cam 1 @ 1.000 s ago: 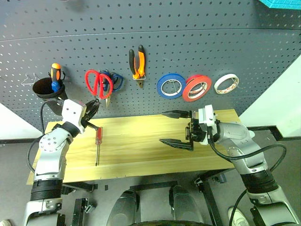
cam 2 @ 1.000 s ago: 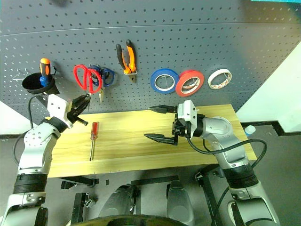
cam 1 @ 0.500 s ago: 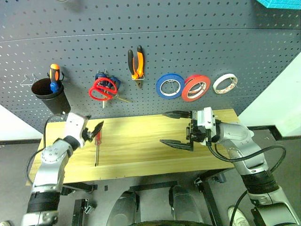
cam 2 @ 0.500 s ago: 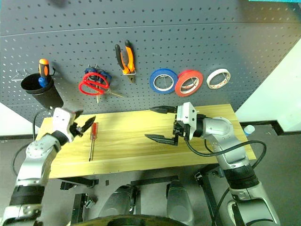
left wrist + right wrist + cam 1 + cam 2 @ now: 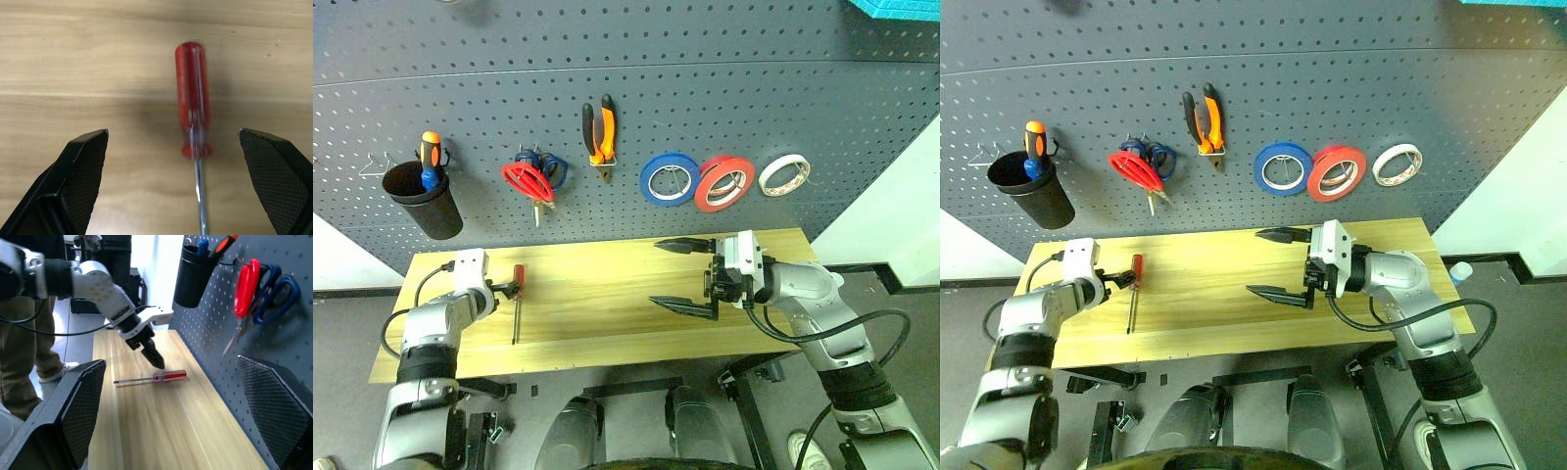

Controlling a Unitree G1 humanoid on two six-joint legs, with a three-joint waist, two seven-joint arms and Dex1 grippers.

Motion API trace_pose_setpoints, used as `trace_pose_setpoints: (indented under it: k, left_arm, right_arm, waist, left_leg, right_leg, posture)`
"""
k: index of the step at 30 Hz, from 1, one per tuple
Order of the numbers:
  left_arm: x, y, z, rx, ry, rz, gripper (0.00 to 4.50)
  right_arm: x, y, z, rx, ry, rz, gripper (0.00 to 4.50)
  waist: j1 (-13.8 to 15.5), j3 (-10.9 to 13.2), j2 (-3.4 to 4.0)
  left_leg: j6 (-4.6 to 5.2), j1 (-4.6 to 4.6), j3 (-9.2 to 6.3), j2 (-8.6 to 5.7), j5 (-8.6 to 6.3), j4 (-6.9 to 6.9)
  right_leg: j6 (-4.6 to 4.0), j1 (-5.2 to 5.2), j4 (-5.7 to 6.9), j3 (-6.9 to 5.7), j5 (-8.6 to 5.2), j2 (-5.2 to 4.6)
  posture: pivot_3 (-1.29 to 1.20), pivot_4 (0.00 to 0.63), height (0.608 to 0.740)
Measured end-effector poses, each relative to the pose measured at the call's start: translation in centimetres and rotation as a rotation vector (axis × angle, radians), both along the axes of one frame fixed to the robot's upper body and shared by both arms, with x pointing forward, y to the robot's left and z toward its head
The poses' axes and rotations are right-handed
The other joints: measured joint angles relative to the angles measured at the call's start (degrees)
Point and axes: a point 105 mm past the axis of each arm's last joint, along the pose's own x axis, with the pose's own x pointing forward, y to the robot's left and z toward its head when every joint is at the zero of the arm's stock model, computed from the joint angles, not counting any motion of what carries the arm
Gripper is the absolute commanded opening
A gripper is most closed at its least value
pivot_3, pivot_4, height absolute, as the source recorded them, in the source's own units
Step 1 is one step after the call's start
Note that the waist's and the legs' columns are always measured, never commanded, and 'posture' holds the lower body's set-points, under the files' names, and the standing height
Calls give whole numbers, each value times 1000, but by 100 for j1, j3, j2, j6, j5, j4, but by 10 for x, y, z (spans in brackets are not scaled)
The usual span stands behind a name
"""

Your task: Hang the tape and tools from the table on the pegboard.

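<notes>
My left gripper is above the red handle, with wood on both sides of its fingers. It isn't ready to close yet and should first go lower.
A slim red-handled screwdriver lies on the wooden table near its left end. My left gripper hangs open just over it, and in the left wrist view the red handle lies between the two spread fingers, untouched. Over the table's middle my right gripper is open and holds nothing. On the pegboard hang the red tape, the red-handled scissors and the orange-and-black pliers.
A blue roll and a white roll flank the red tape. Blue-handled scissors hang behind the red ones. A black cup holds an orange-and-blue screwdriver. A person stands beyond the table's left end.
My left gripper let go of the red scissors, which swung and now hang on the pegboard. It dropped to the table over the screwdriver and opened wide. The right arm kept still.
</notes>
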Motion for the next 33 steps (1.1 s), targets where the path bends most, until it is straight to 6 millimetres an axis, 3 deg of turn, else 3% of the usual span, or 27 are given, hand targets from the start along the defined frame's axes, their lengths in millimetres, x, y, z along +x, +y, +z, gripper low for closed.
trace_pose_setpoints:
  k: [8,9,12,21,26,29,33]
  left_arm:
    - [15,-8,-19,-34,119,34,4479]
    - [15,-9,-21,-44,129,37,4310]
    - [15,-10,-25,-67,149,56,3649]
    - [15,-7,-28,-87,132,93,841]
    - [12,-4,-29,-71,102,51,837]
    - [1,6,-30,59,18,-60,837]
    - [-28,3,0,216,-251,-347,837]
  right_arm:
    - [0,-8,-2,-8,4,-43,4500]
    - [0,-9,-2,-12,4,-48,4500]
    - [0,-10,-2,-14,0,-53,4500]
    - [0,-11,-2,-16,-2,-55,4500]
    - [0,-11,-2,-19,-4,-55,4500]
    - [0,-10,-1,-21,-7,-54,4500]
    - [1,-12,-1,-26,-11,-60,4500]
  waist:
    - [-16,-1,-3]
    - [-19,-1,-3]
    - [-15,-1,-3]
    - [-10,-1,-3]
    - [-24,-2,-3]
    - [-114,-2,-3]
    - [-137,-1,-6]
  left_leg:
    - [0,-1,1,-1,0,-1]
    - [0,-1,1,0,0,-1]
    - [0,1,1,0,0,-1]
    - [0,3,2,-1,0,1]
    - [-1,3,4,0,0,-1]
    - [-1,-1,4,1,0,-8]
    - [-3,-10,12,8,0,-21]
  right_leg:
    - [5,-1,-2,-1,-2,-1]
    - [5,-1,-2,-1,-2,-1]
    - [7,0,0,-1,-2,-1]
    - [11,3,0,-1,0,-2]
    - [11,1,-1,1,0,-2]
    - [-10,-5,-3,3,13,-2]
    - [-17,-25,-3,13,14,-3]
  posture:
    - [-55,118,740]
    - [-55,118,740]
    - [-55,118,740]
    - [-51,111,740]
    - [-52,112,740]
    - [-46,113,740]
    - [-29,113,740]
